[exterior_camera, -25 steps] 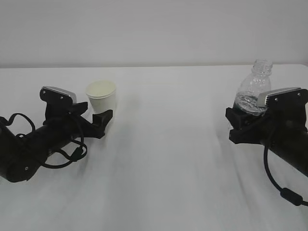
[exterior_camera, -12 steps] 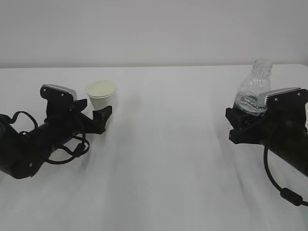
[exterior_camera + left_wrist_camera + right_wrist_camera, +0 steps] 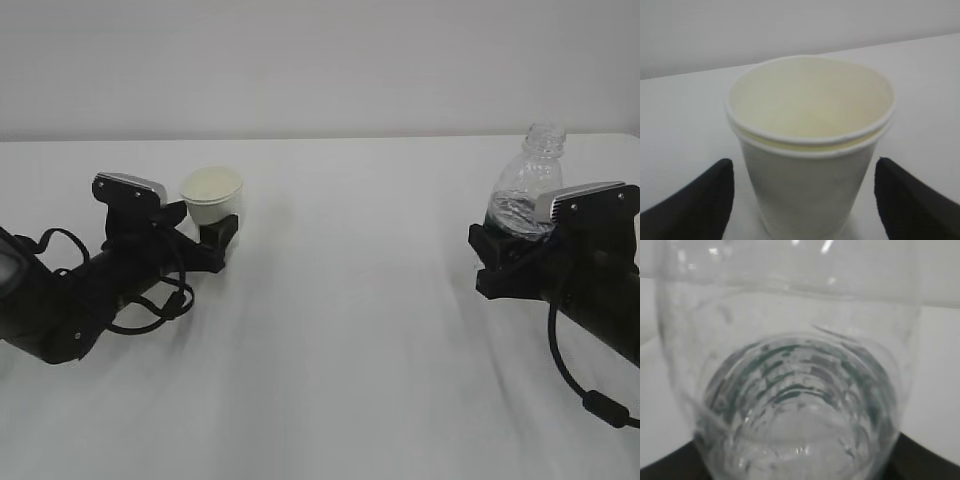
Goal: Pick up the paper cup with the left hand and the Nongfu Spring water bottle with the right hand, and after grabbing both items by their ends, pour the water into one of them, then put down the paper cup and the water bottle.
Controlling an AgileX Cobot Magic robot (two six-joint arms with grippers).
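Observation:
My left gripper should next hold the paper cup by its narrower lower half (image 3: 209,215) (image 3: 806,202), because the cup's rim is wider than the gap between my fingers.
The paper cup (image 3: 212,193) stands upright on the white table (image 3: 350,330) at the left. My left gripper (image 3: 212,230) is open around its lower half. In the left wrist view the cup (image 3: 810,165) sits centred between the two black fingertips (image 3: 705,200), with a gap on each side. At the right, the Nongfu Spring water bottle (image 3: 525,185) stands upright and capless, with my right gripper (image 3: 500,248) shut on its lower body. The right wrist view is filled by the clear ribbed bottle (image 3: 800,355), with water (image 3: 800,440) in its lower part. The bottle's base is hidden behind the gripper.
A plain pale wall runs behind the table's far edge (image 3: 350,138). Black cables hang from both arms, one looping beside the left arm (image 3: 150,300) and one below the right arm (image 3: 575,385).
My left arm has slid forward towards the cup, so its fingers now stand on either side of the cup's lower half. The right arm and the bottle have not moved.

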